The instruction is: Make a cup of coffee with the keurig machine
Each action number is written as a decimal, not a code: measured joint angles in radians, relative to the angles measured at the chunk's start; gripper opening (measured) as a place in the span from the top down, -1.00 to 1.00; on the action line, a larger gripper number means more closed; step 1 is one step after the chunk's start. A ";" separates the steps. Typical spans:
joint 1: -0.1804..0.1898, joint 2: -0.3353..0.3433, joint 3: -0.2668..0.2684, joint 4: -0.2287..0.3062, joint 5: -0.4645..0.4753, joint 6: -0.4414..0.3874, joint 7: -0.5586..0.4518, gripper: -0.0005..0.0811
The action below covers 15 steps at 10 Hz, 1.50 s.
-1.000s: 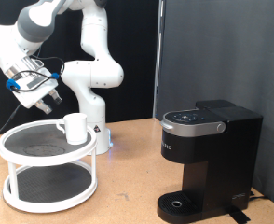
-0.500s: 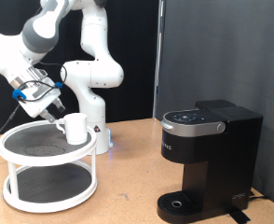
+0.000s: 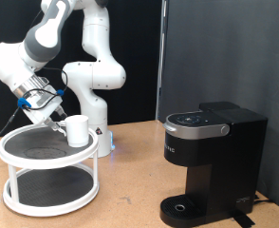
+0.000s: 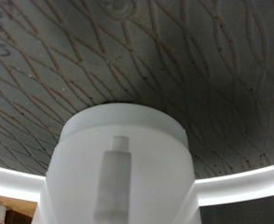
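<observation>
My gripper's fingers are close beside the cup's side and reach down to the height of the cup's handle (image 4: 114, 182), so it is time to close on the cup now.
The cup (image 3: 76, 129) is a small white mug. It stands upright on the top tier of the white round tray table (image 3: 26, 161), at the exterior view's left. My gripper (image 3: 56, 116) hangs just left of the cup and slightly above it, close to its side. In the wrist view the cup (image 4: 124, 163) fills the lower middle, its handle (image 4: 116, 177) facing the camera, with the dark mesh tray top (image 4: 146, 56) behind it. The keurig machine (image 3: 212, 160) is black and boxy. It stands at the exterior view's right with its lid down and its drip tray (image 3: 184, 206) bare.
The arm's white base (image 3: 92, 90) stands behind the tray table. The wooden tabletop (image 3: 130, 190) stretches between the tray table and the machine. A dark curtain (image 3: 225, 47) hangs behind the machine.
My gripper has come down and moved right, from up at the left towards the cup. The cup and the machine have not moved.
</observation>
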 joint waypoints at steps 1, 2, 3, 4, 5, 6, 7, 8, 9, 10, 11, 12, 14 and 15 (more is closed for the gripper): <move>0.000 0.000 -0.011 0.000 0.001 -0.006 -0.010 -0.78; 0.000 -0.001 -0.022 0.000 0.004 -0.009 -0.020 -0.78; 0.000 -0.001 -0.029 0.000 0.004 -0.010 -0.023 -0.37; 0.000 -0.001 -0.032 0.000 0.005 -0.009 -0.023 -0.37; 0.000 -0.002 -0.035 -0.001 0.007 -0.008 -0.023 0.10; 0.000 -0.002 -0.036 -0.002 0.013 -0.001 -0.024 0.10; 0.000 -0.001 -0.036 -0.005 0.019 0.008 -0.024 0.55; 0.000 -0.001 -0.036 -0.007 0.024 0.015 -0.024 0.83; 0.000 -0.001 -0.036 -0.009 0.026 0.020 -0.024 0.83; 0.000 -0.001 -0.036 -0.009 0.027 0.023 -0.024 0.95; 0.000 -0.001 -0.036 -0.009 0.028 0.027 -0.024 0.98; 0.000 -0.002 -0.035 -0.009 0.031 0.031 -0.020 0.98; 0.000 -0.005 -0.027 0.005 0.046 0.027 0.024 0.98; 0.000 -0.006 -0.020 0.023 0.050 0.003 0.068 0.99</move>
